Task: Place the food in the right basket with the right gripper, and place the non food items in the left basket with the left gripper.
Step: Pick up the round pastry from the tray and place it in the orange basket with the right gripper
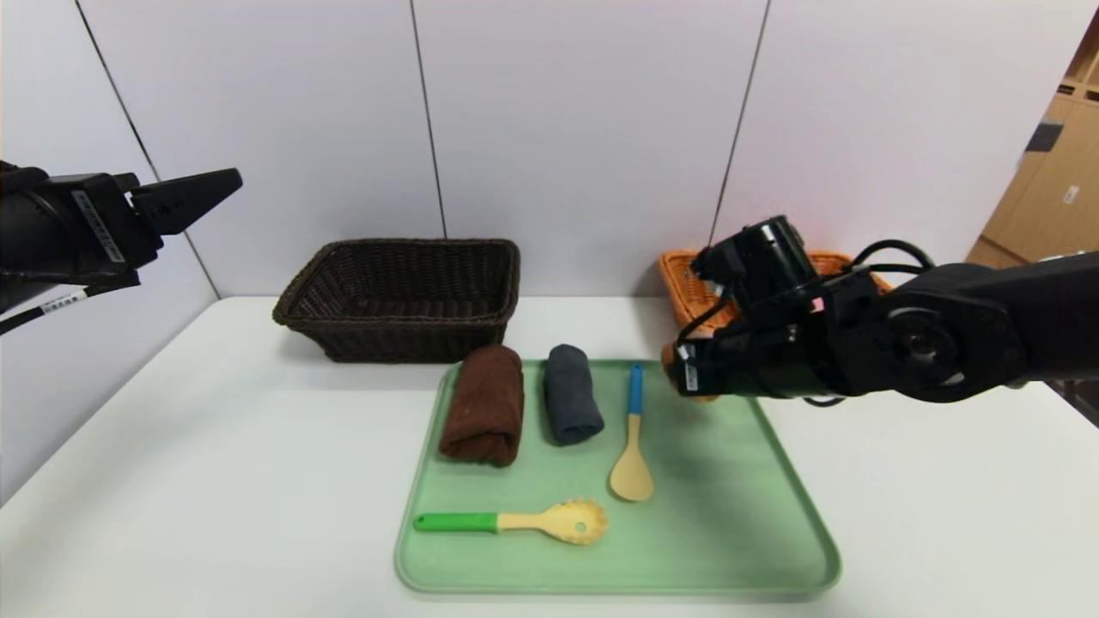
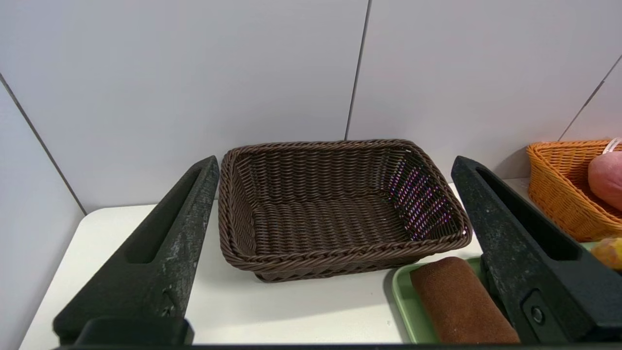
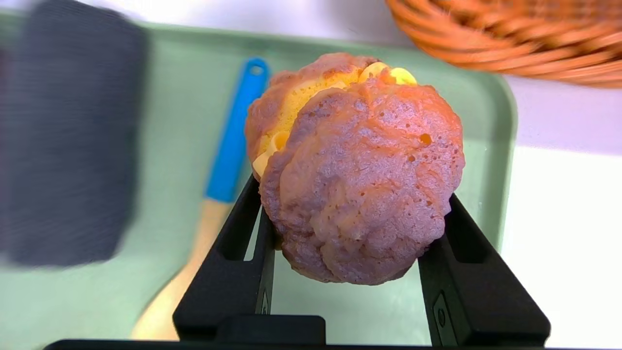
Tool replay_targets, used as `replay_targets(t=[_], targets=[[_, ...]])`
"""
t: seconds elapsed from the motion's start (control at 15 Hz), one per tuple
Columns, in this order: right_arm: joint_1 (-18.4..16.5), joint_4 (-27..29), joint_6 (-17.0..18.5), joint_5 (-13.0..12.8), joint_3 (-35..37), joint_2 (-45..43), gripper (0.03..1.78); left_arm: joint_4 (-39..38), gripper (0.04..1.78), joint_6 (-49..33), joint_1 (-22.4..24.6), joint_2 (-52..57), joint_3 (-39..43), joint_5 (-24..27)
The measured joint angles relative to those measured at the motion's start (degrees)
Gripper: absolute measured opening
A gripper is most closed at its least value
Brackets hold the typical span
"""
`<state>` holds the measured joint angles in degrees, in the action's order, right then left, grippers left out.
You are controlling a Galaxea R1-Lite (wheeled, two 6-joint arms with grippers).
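Observation:
The bun [image 1: 669, 357] hangs short of the orange basket's rim [image 1: 675, 266] and would miss if I opened my right gripper now, so I should move the bun about 16 cm across, over the orange basket, before my right gripper releases it.
My right gripper [image 3: 354, 194] is shut on a brown cream-filled bun [image 3: 359, 175], holding it just over the back right corner of the green tray [image 1: 773, 549]. In the head view only an orange edge of the bun [image 1: 669, 357] shows at the right gripper [image 1: 680, 371]. On the tray lie a rolled brown towel [image 1: 483, 405], a rolled grey towel [image 1: 572, 405], a blue-handled spoon [image 1: 634, 438] and a green-handled pasta server [image 1: 515, 521]. The dark brown left basket [image 1: 403, 296] has nothing in it. The orange right basket [image 1: 683, 283] stands behind the right arm. My left gripper [image 2: 335, 163] hangs open, raised at the far left.
A pinkish item [image 2: 607, 177] lies in the orange basket [image 2: 559, 194]. Both baskets stand against the white wall at the back of the white table [image 1: 215, 481]. The right arm hides most of the orange basket in the head view.

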<state>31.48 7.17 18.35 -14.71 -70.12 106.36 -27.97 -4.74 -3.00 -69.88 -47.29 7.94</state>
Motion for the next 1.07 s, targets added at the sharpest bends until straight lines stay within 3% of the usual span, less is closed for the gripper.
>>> replay_targets(t=[0.13, 0.27, 0.47, 0.53, 0.73, 1.07], targets=[[1.43, 0.16, -0.82, -0.27, 0.39, -4.96, 0.81, 0.00, 1.69, 0.04, 0.00, 0.01, 0.00, 0.00], [2.01, -0.95, -4.79, -0.91, 0.52, -10.31, 0.81, -0.06, 1.69, -0.05, 0.00, 0.01, 0.00, 0.02], [-3.17, -11.15, -15.81, -1.95, 0.94, -14.21, 0.81, -0.06, 1.69, -0.11, 0.00, -0.11, -0.06, 0.11], [-5.19, -15.52, -17.82, -1.96, 0.94, -13.90, 0.81, -0.09, 1.69, -0.11, -0.02, -0.22, -0.09, 0.16], [-11.01, -24.94, -18.98, -1.95, 0.66, -9.56, 0.81, -0.21, 1.69, -0.18, -0.06, -0.73, -0.09, 0.13], [-13.53, -22.16, -18.55, -1.88, -5.60, 2.18, 0.81, -0.32, 1.69, -0.27, -0.06, -1.73, -0.10, 0.02]])
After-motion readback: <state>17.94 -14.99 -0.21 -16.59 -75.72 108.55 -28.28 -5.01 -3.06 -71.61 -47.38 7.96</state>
